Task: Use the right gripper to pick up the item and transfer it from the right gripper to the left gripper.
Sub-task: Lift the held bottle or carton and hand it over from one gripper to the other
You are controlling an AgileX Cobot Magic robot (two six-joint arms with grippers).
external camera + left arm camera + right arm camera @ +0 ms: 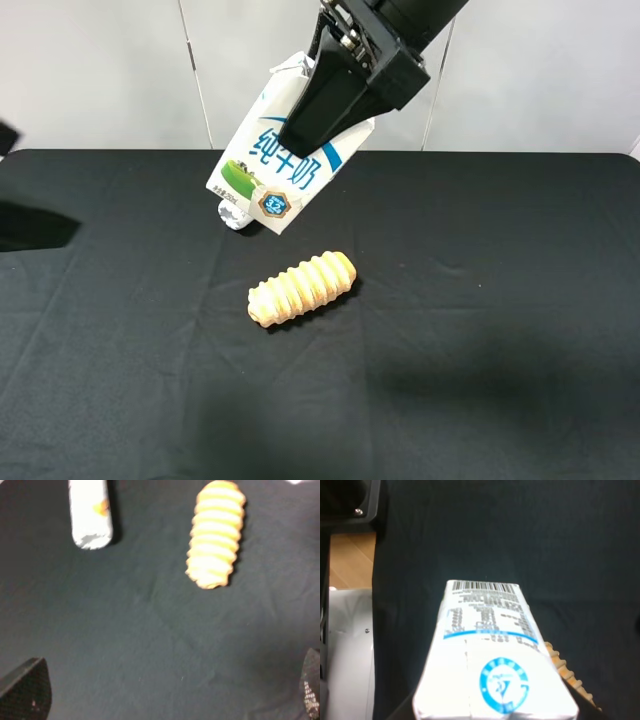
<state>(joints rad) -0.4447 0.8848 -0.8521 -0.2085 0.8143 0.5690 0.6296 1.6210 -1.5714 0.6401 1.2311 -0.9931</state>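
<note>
My left gripper grabs the milk carton by its green-picture end (248,192) next, for the handover from my right gripper.
My right gripper (312,120) is shut on the white milk carton (262,170) with blue lettering and holds it tilted, high above the back of the table. The right wrist view shows the carton (490,655) close up, barcode end pointing away. My left gripper (170,700) is open and empty; only its two black fingertips (27,690) show at the frame's edge, high over the black cloth. In the high view the left gripper (30,225) is only a dark shape at the far left edge.
A ridged orange-tan bread roll (302,288) lies mid-table and shows in the left wrist view (216,535). A white wrapped packet (233,215) lies behind it, partly hidden by the carton; it also shows in the left wrist view (90,515). Black cloth (480,300) covers the table.
</note>
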